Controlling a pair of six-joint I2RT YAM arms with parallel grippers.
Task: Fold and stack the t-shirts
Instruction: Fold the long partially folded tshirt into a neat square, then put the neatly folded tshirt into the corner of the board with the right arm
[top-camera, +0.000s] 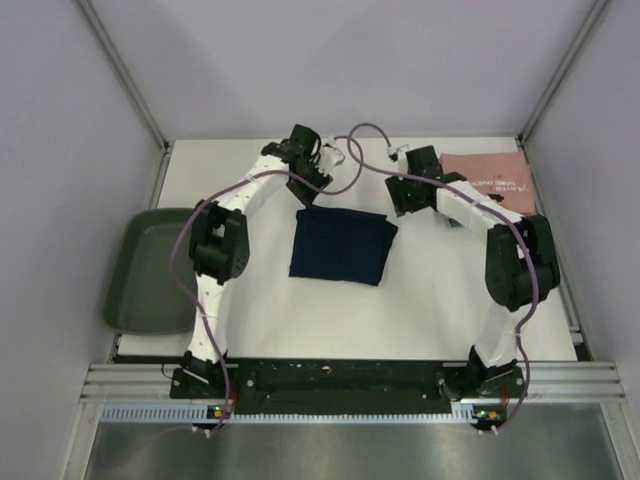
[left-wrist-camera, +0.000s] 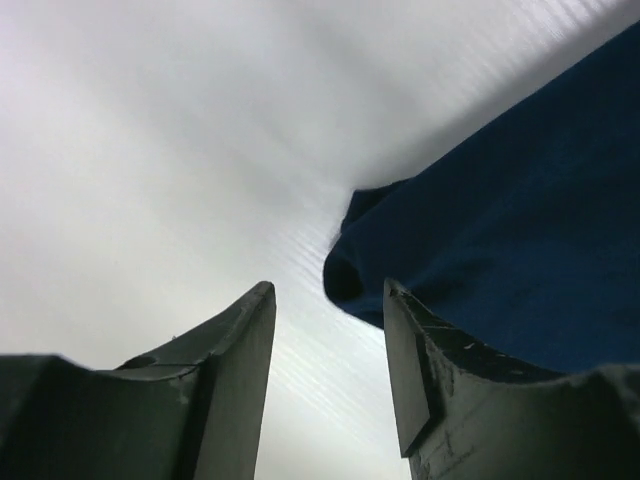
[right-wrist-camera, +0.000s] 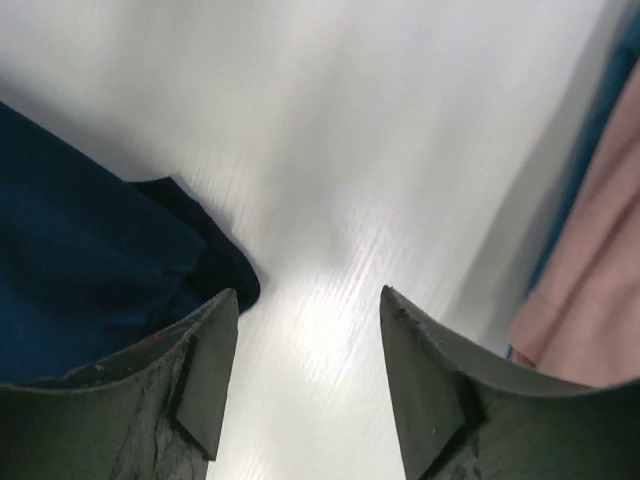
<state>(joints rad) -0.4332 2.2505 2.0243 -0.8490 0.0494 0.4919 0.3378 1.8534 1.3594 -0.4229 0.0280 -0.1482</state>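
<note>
I next need to grab the folded navy t-shirt with my right gripper by its side edge (top-camera: 388, 246) nearest the pink t-shirt (top-camera: 490, 182), closing across the layers, so that I can stack it still folded.
The navy t-shirt (top-camera: 340, 246) lies folded into a rectangle in the middle of the white table. My left gripper (top-camera: 309, 192) hovers open and empty just off its far left corner; in the left wrist view the navy t-shirt (left-wrist-camera: 520, 250) lies to the right of the gripper (left-wrist-camera: 330, 300). My right gripper (top-camera: 403, 203) is open and empty just off the far right corner; the navy t-shirt (right-wrist-camera: 90, 270) lies left of the gripper (right-wrist-camera: 310, 300). The pink t-shirt (top-camera: 490, 182) lies folded at the far right, its edge in the right wrist view (right-wrist-camera: 590, 290).
A dark green plastic tray (top-camera: 150, 270) sits on the table's left side. Grey walls and metal frame posts close in the back and sides. Purple cables loop over both arms.
</note>
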